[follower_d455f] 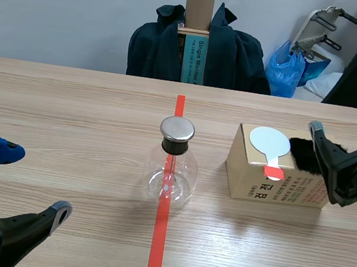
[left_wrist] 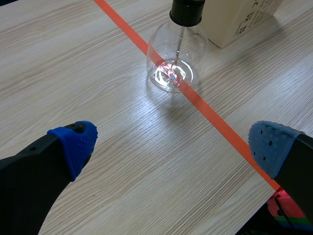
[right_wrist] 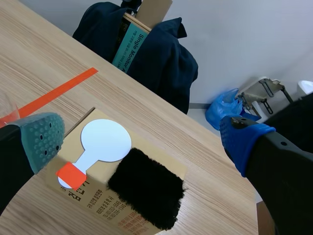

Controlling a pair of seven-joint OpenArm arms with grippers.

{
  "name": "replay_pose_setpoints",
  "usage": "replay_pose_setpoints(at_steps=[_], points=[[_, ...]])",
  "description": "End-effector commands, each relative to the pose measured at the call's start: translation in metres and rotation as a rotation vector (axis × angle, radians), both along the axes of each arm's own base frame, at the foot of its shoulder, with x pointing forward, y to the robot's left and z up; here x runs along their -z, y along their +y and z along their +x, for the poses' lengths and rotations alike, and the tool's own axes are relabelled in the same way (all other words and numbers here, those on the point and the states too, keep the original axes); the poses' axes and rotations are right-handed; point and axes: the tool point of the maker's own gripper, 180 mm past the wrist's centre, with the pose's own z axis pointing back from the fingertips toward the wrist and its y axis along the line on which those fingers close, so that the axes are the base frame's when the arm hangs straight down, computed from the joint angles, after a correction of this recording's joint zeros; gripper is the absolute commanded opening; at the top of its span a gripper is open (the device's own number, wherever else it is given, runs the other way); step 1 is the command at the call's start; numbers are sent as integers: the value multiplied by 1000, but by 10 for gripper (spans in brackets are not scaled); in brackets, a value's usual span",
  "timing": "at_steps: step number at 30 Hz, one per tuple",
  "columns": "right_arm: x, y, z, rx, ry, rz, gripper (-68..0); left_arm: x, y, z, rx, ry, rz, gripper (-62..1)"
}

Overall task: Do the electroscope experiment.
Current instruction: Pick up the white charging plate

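The right gripper grabs the paddle by its red handle end (follower_d455f: 274,173) past the box's edge next, since the paddle's round disc (follower_d455f: 269,141) lies flat over the box top.
The electroscope (follower_d455f: 171,167) is a clear glass flask with a black stopper and a round metal cap, standing on the red tape line mid-table; in the left wrist view the electroscope (left_wrist: 175,54) is ahead of my open left gripper (left_wrist: 171,147). A cardboard box (follower_d455f: 258,180) to its right carries a pale blue paddle (follower_d455f: 270,145) with a red handle end and a black fur pad (follower_d455f: 301,153). My right gripper (follower_d455f: 336,164) stands open just above the box's right end. In the right wrist view the fur pad (right_wrist: 146,188) and paddle (right_wrist: 102,144) lie between its spread fingers.
Across the table a chair draped with a dark jacket (follower_d455f: 199,47) holds a tall box. A blue bag (follower_d455f: 289,69) and a metal frame stand at the back right. My left gripper (follower_d455f: 30,183) is low at the near left edge.
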Motion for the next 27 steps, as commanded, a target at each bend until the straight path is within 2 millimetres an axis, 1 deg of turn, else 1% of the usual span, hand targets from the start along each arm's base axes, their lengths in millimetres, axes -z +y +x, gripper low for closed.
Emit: replay_pose_setpoints(at_steps=[1, 2, 7, 27], points=[[2, -5, 1, 17, 8, -69, 4, -8, -4, 2, 6, -22, -23, 14], [-6, -1, 1, -3, -31, -55, 4, -8, -4, 2, 6, -22, -23, 14], [-14, 3, -1, -27, -70, -40, 4, -8, -4, 1, 6, -21, -23, 14], [-21, 7, -2, -48, -106, -25, 4, -8, -4, 1, 6, -21, -22, 14]])
